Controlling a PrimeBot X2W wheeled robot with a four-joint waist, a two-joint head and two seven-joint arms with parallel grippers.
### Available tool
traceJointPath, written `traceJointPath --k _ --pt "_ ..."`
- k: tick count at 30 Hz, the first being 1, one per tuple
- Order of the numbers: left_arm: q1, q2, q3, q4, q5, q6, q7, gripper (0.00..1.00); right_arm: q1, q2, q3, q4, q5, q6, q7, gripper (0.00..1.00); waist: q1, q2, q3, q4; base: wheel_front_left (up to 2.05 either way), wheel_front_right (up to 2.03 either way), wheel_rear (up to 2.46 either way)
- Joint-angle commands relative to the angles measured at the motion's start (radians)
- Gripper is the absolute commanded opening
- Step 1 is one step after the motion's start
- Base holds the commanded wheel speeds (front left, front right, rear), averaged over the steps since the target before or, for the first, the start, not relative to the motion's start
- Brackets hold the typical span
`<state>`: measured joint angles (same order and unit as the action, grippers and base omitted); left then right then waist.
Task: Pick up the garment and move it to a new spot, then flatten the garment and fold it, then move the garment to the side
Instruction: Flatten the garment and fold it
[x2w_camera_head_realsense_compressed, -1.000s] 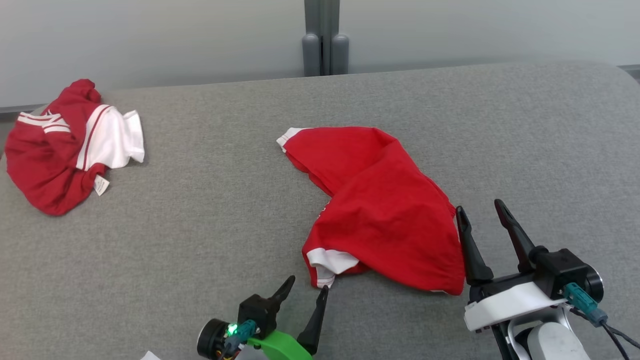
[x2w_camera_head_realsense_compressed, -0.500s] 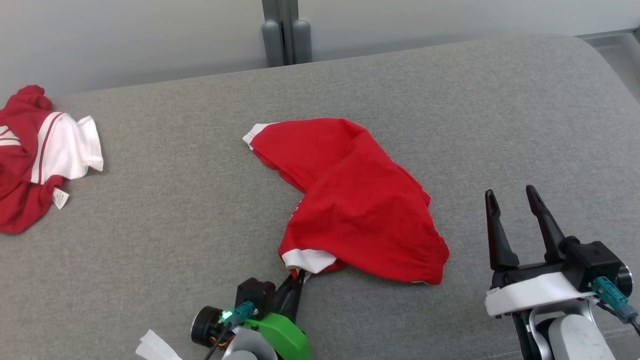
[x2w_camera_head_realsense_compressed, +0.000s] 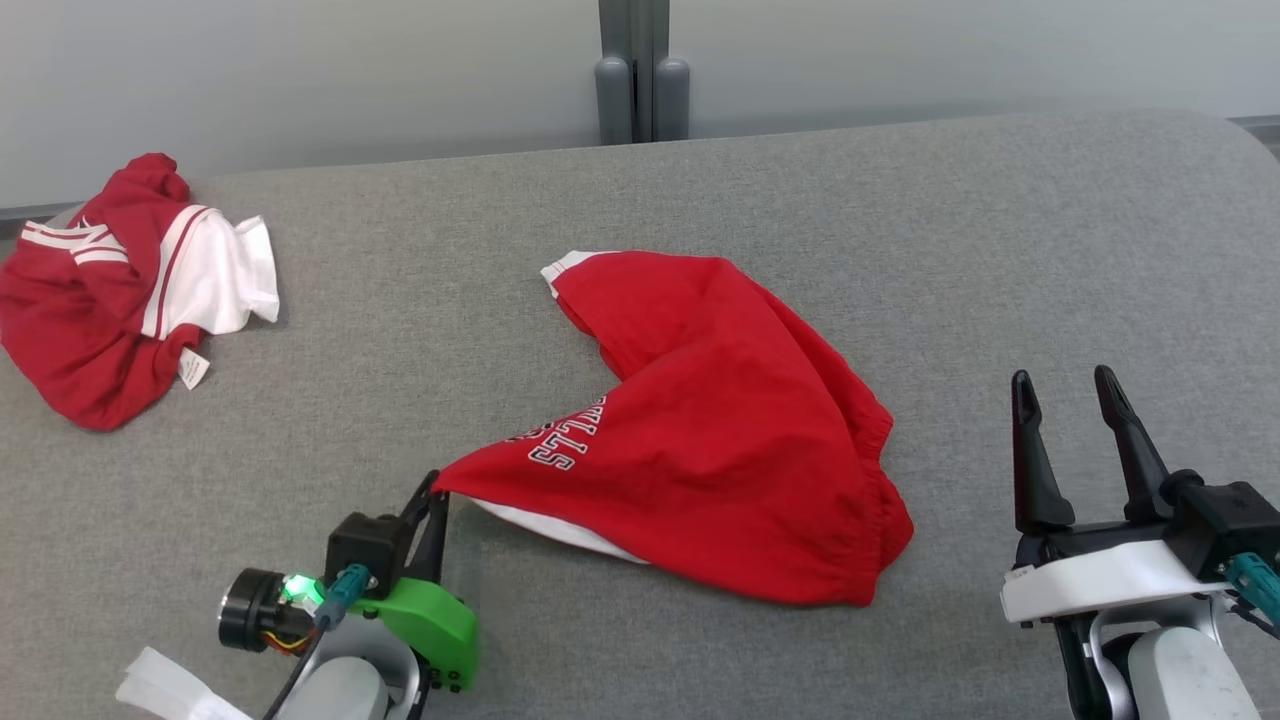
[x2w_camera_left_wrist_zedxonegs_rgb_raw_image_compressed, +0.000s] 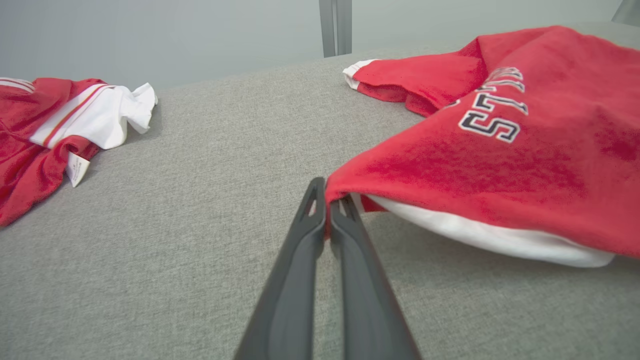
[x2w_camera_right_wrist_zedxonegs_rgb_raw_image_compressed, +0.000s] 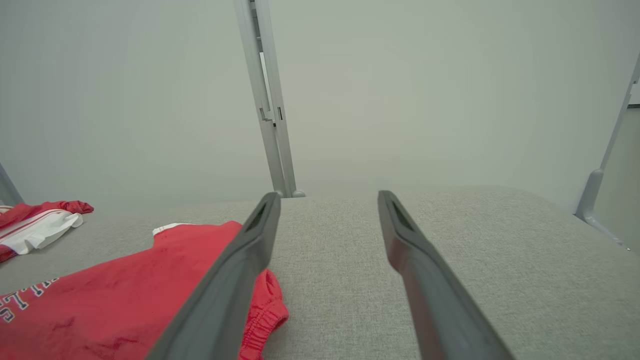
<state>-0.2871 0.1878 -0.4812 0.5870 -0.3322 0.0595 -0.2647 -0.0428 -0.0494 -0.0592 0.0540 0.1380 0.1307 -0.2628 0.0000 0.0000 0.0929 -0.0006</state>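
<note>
The gathered elastic waistband (x2w_camera_head_realsense_compressed: 884, 498) has a puckered edge that stands up, while the red leg cloth (x2w_camera_head_realsense_compressed: 708, 450) is already held by my left gripper, so my right gripper will pinch the garment by that waistband next.
The garment (x2w_camera_head_realsense_compressed: 720, 430) is a pair of red shorts with white trim and white lettering, lying in the middle of the grey padded surface (x2w_camera_head_realsense_compressed: 420, 290). My left gripper (x2w_camera_head_realsense_compressed: 437, 492) is shut on the corner of one leg hem, which is drawn out to the left and lifted slightly. In the left wrist view the fingertips (x2w_camera_left_wrist_zedxonegs_rgb_raw_image_compressed: 327, 192) pinch the red edge of the garment (x2w_camera_left_wrist_zedxonegs_rgb_raw_image_compressed: 500, 165), with white lining showing underneath. My right gripper (x2w_camera_head_realsense_compressed: 1062, 378) stands open to the right of the waistband, holding nothing. The right wrist view has the garment (x2w_camera_right_wrist_zedxonegs_rgb_raw_image_compressed: 125, 310) left of the open gripper (x2w_camera_right_wrist_zedxonegs_rgb_raw_image_compressed: 327, 197).
A second red and white garment (x2w_camera_head_realsense_compressed: 110, 300) lies crumpled at the far left, also seen from the left wrist (x2w_camera_left_wrist_zedxonegs_rgb_raw_image_compressed: 50, 125). A grey post (x2w_camera_head_realsense_compressed: 643, 70) stands against the pale wall behind. The surface curves away at the right rear.
My left gripper closed on the leg hem and pulled it out to the left, unfolding that leg and exposing the lettering. The head camera shifted. My right gripper stayed open.
</note>
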Motion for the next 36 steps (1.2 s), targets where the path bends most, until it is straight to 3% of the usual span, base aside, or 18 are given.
traceJointPath --k 1,12,14,15,16,17,27,36 --pt "-0.024 0.012 0.009 0.000 0.015 0.003 0.001 0.00 0.007 -0.002 -0.009 -0.002 0.006 0.000 -0.003 1.00 0.0000 0.0000 0.001 -0.002 0.00 0.00 0.00" --pt "-0.097 0.023 0.021 0.156 0.067 -0.016 0.001 0.13 0.005 -0.002 -0.026 0.019 -0.008 0.000 -0.003 1.00 0.0000 0.0000 0.021 -0.051 0.00 0.00 0.00" --pt "-0.106 0.018 0.026 0.180 0.072 -0.017 0.000 0.31 0.006 -0.002 -0.025 0.021 -0.008 0.000 -0.003 1.00 0.0000 0.0000 0.021 -0.057 0.00 0.00 0.00" --pt "-0.108 0.016 0.029 0.186 0.074 -0.014 0.000 0.47 0.008 -0.002 -0.024 0.022 -0.009 0.000 -0.003 1.00 0.0000 0.0000 0.020 -0.058 0.00 0.00 0.00" --pt "-0.111 0.017 0.036 0.189 0.074 -0.009 0.001 0.84 0.009 -0.002 -0.024 0.023 -0.009 0.000 -0.003 1.00 0.0000 0.0000 0.019 -0.060 0.00 0.00 0.00" --pt "-0.111 0.019 0.047 0.188 0.073 -0.003 0.001 1.00 0.012 -0.002 -0.025 0.023 -0.009 0.000 -0.003 1.00 0.0000 0.0000 0.017 -0.059 0.00 0.00 0.00" --pt "-0.040 0.040 0.144 0.106 0.069 0.022 0.001 1.00 0.045 -0.002 0.004 0.051 -0.006 0.000 -0.003 1.00 0.0000 0.0000 -0.020 -0.011 0.00 0.00 0.00" --pt "0.036 0.031 0.198 0.054 0.079 0.014 0.001 1.00 0.083 -0.002 0.065 0.099 0.014 0.000 -0.003 1.00 0.0000 0.0000 -0.040 0.025 0.00 0.00 0.00"
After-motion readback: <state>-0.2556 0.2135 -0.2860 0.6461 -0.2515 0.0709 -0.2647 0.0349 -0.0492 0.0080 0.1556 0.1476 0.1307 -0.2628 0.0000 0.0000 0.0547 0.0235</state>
